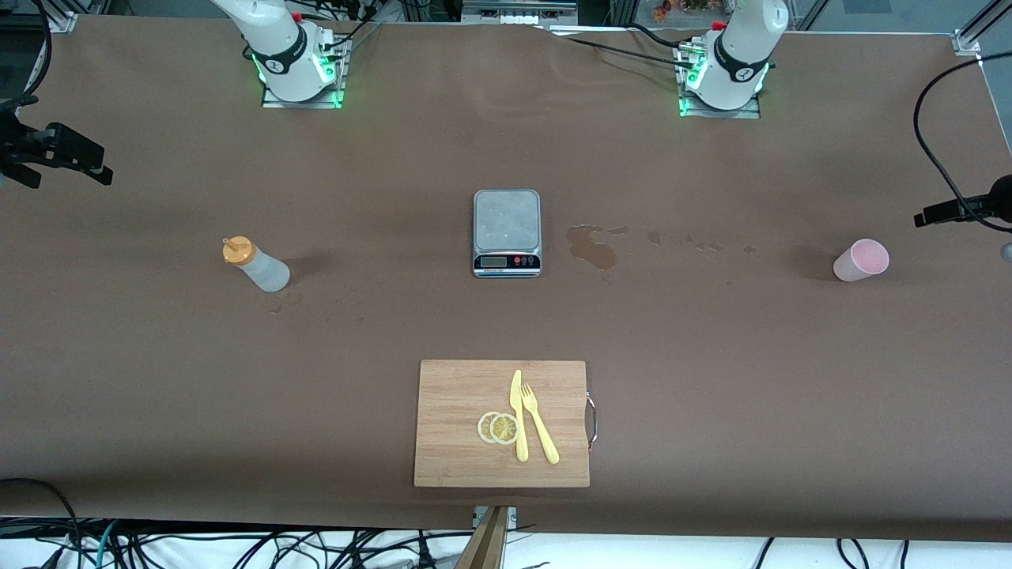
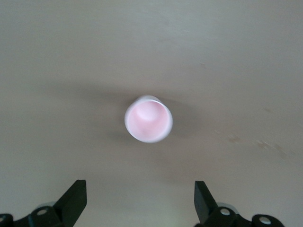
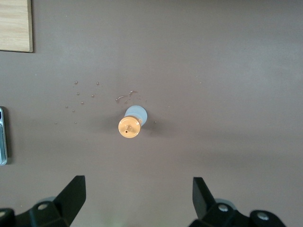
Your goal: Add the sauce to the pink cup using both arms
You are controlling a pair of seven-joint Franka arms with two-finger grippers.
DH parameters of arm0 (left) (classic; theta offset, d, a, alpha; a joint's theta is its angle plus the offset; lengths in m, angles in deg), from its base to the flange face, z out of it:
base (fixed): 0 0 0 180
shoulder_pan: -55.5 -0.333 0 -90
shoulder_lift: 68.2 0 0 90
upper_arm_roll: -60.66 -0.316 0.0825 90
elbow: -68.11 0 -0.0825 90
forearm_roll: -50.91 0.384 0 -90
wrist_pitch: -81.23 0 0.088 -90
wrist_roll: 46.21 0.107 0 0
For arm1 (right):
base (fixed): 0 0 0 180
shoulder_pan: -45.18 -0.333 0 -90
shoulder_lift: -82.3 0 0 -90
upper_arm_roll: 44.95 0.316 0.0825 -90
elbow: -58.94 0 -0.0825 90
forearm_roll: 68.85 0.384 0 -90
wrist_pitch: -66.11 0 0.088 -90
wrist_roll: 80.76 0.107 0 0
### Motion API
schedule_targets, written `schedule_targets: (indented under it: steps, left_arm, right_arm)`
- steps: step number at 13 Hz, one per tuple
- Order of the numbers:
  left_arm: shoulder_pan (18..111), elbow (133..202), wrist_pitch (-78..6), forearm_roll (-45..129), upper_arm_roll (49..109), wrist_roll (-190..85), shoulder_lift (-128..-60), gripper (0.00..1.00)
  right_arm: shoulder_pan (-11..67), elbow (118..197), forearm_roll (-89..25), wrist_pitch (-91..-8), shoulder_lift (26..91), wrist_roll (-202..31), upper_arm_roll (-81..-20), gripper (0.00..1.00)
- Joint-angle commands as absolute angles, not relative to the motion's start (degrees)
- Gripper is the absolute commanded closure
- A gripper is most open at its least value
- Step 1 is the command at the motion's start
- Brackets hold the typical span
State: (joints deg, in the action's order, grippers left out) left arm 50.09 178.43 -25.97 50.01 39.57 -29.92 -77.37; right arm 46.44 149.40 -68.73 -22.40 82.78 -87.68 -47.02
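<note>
I should next grip the pink cup by its rim (image 1: 870, 241) with my left gripper. Then the cup goes over to the grey kitchen scale (image 1: 507, 227) for the sauce.
The sauce bottle (image 1: 254, 265), whitish with an orange-yellow cap, stands upright on the brown table toward the right arm's end. In the right wrist view the bottle (image 3: 130, 125) is seen from above, and my right gripper (image 3: 138, 187) hangs high over it, open and empty. The pink cup (image 1: 861, 260) stands upright toward the left arm's end. In the left wrist view the cup (image 2: 148, 118) shows its open mouth, and my left gripper (image 2: 140, 189) hangs high over it, open and empty. Both grippers show in the front view.
A grey kitchen scale (image 1: 507, 232) sits mid-table, with a brown stain (image 1: 593, 245) beside it. A wooden cutting board (image 1: 503, 423) with a yellow knife, a fork and lemon slices lies nearer the front camera. My black grippers hang at both table ends.
</note>
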Motion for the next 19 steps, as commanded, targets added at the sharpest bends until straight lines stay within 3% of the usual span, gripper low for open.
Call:
schedule_targets:
  steps: [1, 9, 10, 12, 15, 19]
  left_arm:
    - [48.74, 182.01, -33.27, 48.54, 39.13, -28.72, -80.14, 0.0]
    - [45.39, 187.9, -49.62, 39.23, 39.3, -21.17, -89.46, 0.06]
    - [44.78, 187.91, -50.85, 38.35, 39.39, -19.5, -90.43, 0.13]
    - [44.6, 187.91, -50.95, 34.67, 39.57, -17.82, -91.23, 0.53]
    - [44.6, 187.99, -50.95, 34.3, 40.53, -16.41, -92.11, 0.97]
    - [44.86, 187.38, -50.16, 34.65, 42.02, -16.76, -90.97, 1.0]
  right_arm:
    - [46.41, 147.62, -68.93, -21.86, 82.04, -87.17, -46.97, 0.0]
    - [46.41, 147.62, -68.67, -21.78, 82.04, -87.17, -47.06, 0.0]
    - [46.5, 147.62, -68.67, -21.78, 82.04, -87.17, -47.06, 0.0]
    - [46.5, 147.62, -68.76, -21.78, 82.04, -87.17, -47.06, 0.0]
    - [46.33, 147.62, -68.58, -21.78, 82.04, -87.08, -46.97, 0.0]
    - [46.24, 147.62, -68.58, -21.78, 82.13, -87.0, -46.88, 0.0]
